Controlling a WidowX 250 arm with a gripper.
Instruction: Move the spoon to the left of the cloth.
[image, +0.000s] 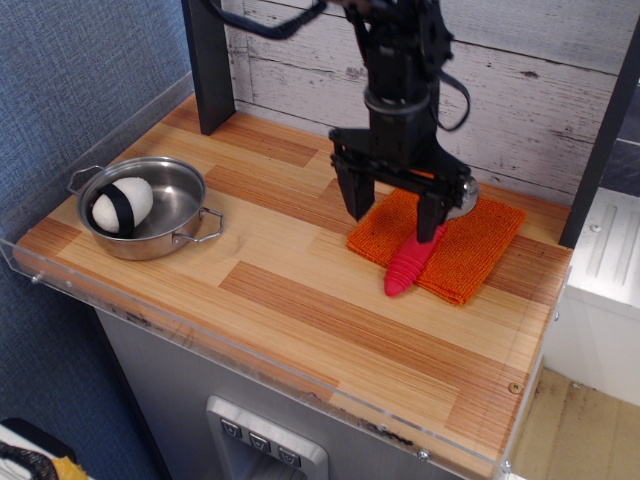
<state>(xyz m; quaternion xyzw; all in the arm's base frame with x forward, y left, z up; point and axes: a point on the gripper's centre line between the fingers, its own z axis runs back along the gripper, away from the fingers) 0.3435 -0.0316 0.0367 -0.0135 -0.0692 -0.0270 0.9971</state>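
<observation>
My gripper needs to move the spoon off the orange cloth (470, 250), so next it should grab the spoon by its red handle, close to the silver bowl.
The orange knitted cloth (470, 250) lies flat at the right of the wooden counter. The spoon lies diagonally on it; its red-pink ribbed handle (408, 263) sticks over the cloth's front-left edge and a sliver of its silver bowl (468, 190) shows behind the arm. My black gripper (394, 212) hangs open just above the cloth's left part, one finger (357, 194) to the left of the handle and the other finger (429, 216) over the handle's upper end. It holds nothing.
A steel pan (150, 208) with a white and black ball (121, 203) in it stands at the left. A dark post (207, 62) rises at the back left. A clear plastic rim (250, 345) edges the counter's front. A plank wall stands behind.
</observation>
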